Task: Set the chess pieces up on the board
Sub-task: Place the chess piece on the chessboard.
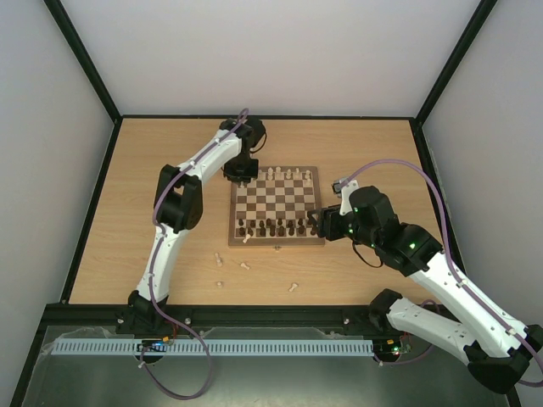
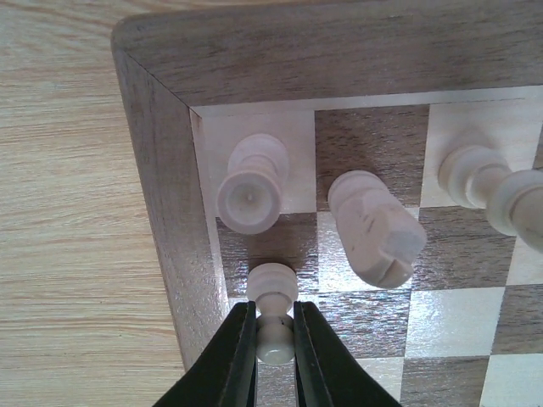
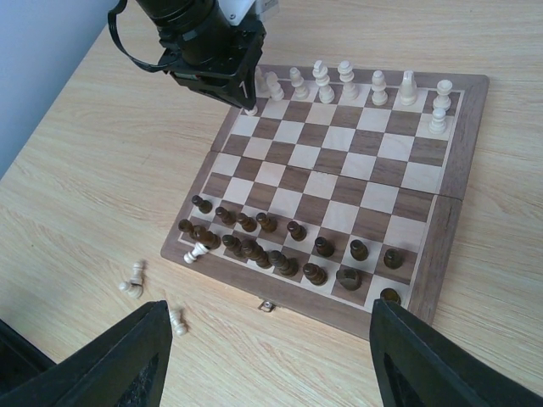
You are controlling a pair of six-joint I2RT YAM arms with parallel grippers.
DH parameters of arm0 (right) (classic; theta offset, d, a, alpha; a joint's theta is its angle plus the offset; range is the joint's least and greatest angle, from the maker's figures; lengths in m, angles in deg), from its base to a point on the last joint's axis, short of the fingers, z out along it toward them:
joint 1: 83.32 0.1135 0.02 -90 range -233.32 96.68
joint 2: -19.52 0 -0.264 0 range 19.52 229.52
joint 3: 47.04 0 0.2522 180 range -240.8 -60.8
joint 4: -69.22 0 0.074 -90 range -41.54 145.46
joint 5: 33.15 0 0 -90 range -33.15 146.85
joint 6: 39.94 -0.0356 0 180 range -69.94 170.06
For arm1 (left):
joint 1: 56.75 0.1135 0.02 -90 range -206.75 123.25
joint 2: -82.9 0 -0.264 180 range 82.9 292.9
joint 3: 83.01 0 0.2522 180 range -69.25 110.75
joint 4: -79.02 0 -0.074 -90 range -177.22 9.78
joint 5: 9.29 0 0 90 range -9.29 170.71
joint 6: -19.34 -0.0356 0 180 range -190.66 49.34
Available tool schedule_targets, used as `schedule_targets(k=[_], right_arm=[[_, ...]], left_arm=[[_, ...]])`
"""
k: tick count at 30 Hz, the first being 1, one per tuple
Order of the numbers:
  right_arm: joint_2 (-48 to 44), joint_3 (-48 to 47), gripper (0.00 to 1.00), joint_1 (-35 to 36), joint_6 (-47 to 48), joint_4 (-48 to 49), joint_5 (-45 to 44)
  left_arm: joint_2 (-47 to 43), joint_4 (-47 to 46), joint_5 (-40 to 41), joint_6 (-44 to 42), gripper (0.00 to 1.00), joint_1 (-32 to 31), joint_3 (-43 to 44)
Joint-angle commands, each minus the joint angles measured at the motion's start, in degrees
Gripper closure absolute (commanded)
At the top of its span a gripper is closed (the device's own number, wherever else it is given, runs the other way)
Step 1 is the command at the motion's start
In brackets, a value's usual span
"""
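The pale pawn point(image 2: 273, 282) stands upright, its base on the dark square in front of the corner rook, so my left gripper should open its fingers.
The chessboard point(image 1: 277, 202) lies mid-table. Pale pieces point(image 1: 287, 175) stand along its far row, also in the right wrist view point(image 3: 348, 78). My left gripper point(image 1: 240, 175) is at the far-left corner, shut on a pale pawn point(image 2: 273, 282) that stands upright on a dark square in front of the pale corner rook point(image 2: 253, 182). A notched pale piece point(image 2: 373, 225) stands beside the rook. My right gripper point(image 3: 267, 360) is open and empty above the board's near right edge point(image 1: 318, 222). Loose pale pieces lie on the table point(image 1: 245, 266) point(image 3: 131, 280).
Dark pieces point(image 3: 280, 250) fill the board's two near rows. One pale piece point(image 3: 197, 252) lies tipped at the near-left corner of the board. A metal clasp point(image 3: 265, 306) sits on the near edge. Another loose pale piece point(image 1: 293, 287) lies near the table's front.
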Motion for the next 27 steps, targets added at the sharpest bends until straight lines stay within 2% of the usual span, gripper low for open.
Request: schedule_targets(k=[1, 8, 11, 17, 21, 27], right_arm=[[0.2, 0.8, 0.35, -0.2, 0.9, -0.1, 0.5], [0.4, 0.8, 0.35, -0.2, 0.9, -0.2, 0.6], [0.5, 0.8, 0.35, -0.2, 0.9, -0.2, 0.6], [0.6, 0.9, 0.35, -0.2, 0.9, -0.4, 0.3], [0.9, 0.9, 0.35, -0.2, 0.8, -0.5, 0.1], [2.5, 0.9, 0.35, -0.2, 0.7, -0.8, 0.0]], left_arm=[[1.2, 0.9, -0.6, -0.8, 0.92, 0.0, 0.0], [0.5, 0.5, -0.5, -0.8, 0.81, 0.0, 0.1], [-0.4, 0.3, -0.3, -0.8, 0.7, 0.0, 0.1], [-3.6, 0.0, 0.0, -0.3, 0.69, -0.1, -0.3], [-11.4, -2.6, -0.1, 1.3, 0.68, -2.1, -5.8], [-29.1, -10.7, 0.3, 5.5, 0.66, -7.4, -21.9]])
